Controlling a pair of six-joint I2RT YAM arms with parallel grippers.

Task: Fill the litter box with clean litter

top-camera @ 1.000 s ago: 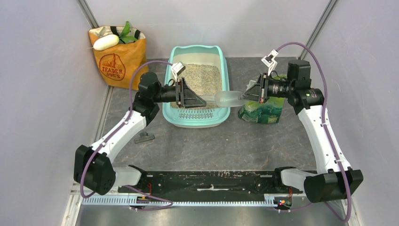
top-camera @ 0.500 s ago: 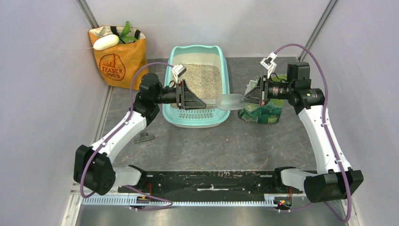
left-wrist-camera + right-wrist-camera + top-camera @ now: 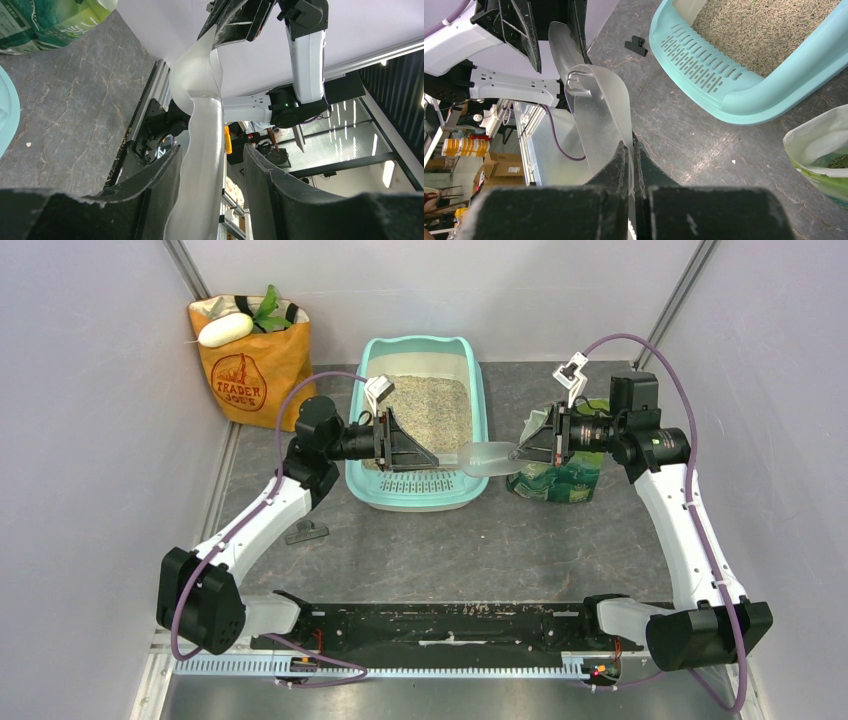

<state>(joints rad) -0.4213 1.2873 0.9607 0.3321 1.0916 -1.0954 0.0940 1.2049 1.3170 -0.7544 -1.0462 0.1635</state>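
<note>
The left gripper needs to close on the scoop's handle now: the handle runs back well past both fingers, and the scoop's bowl is ahead of them.
The mint-teal litter box [image 3: 478, 400] sits at the back centre and holds beige litter [image 3: 428, 408]. It also shows in the right wrist view [image 3: 744, 95], with litter [image 3: 759, 25] inside. A clear plastic scoop [image 3: 487, 457] hangs over the box's right front corner, between both grippers. My right gripper [image 3: 520, 452] is shut on the edge of the scoop bowl [image 3: 599, 110]; its jaws [image 3: 631, 150] pinch the thin plastic. My left gripper [image 3: 432, 462] is open, with the scoop handle [image 3: 205, 150] between its fingers [image 3: 270, 190]. The handle lies nearer the left finger. The scoop looks empty.
A green printed litter bag [image 3: 558, 472] stands right of the box, under my right wrist, its mouth open [image 3: 824, 150]. An orange paper grocery bag [image 3: 245, 365] stands at the back left. A small black clip [image 3: 306, 532] lies on the grey table left of the box.
The right gripper and scoop have shifted slightly toward the front, bringing the scoop handle in between the left fingers. The left arm has barely moved.
</note>
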